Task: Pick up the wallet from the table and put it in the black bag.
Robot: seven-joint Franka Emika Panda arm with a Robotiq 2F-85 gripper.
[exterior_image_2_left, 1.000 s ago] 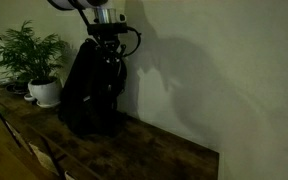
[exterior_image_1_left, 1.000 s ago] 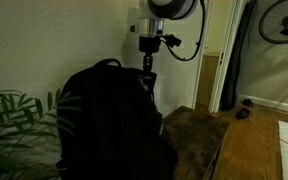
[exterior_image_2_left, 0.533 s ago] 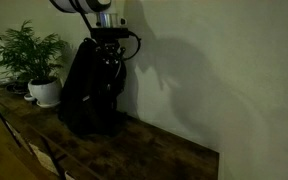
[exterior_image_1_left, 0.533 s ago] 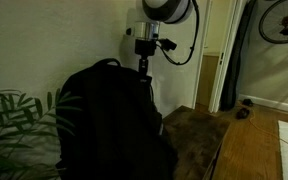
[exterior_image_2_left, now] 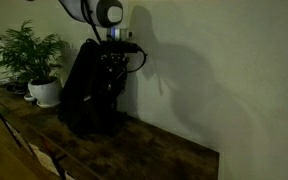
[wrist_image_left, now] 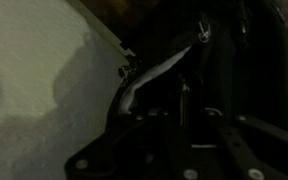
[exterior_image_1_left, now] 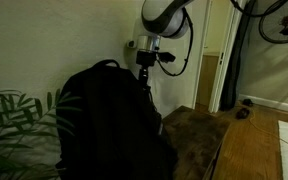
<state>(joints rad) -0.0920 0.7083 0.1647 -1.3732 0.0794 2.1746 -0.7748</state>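
Observation:
My gripper opens next, since the dark top of the black bag [exterior_image_1_left: 109, 120] lies below my fingers and the wallet would fall into the bag.
The black bag [exterior_image_1_left: 109, 120] stands upright on the table [exterior_image_1_left: 196, 140] against the wall and is the big dark dome in both exterior views [exterior_image_2_left: 89, 95]. My gripper [exterior_image_1_left: 146, 78] hangs straight down over the bag's top, at its wall side [exterior_image_2_left: 112, 68]. In the very dark wrist view its fingers stand close together [wrist_image_left: 184, 120] over black fabric, with the bag's pale lining [wrist_image_left: 154, 72] just ahead. A thin dark piece on edge between them reads as the wallet [wrist_image_left: 184, 98], barely distinguishable. No wallet lies on the table.
A leafy plant [exterior_image_1_left: 14, 125] stands beside the bag, in a white pot [exterior_image_2_left: 46, 92]. The pale wall [exterior_image_2_left: 214, 70] runs close behind bag and gripper. An open doorway [exterior_image_1_left: 224, 60] lies past the table's end.
The arm's upper part has swung round and the gripper has sunk slightly toward the bag's top. The jaws stand as before, and the bag has not moved.

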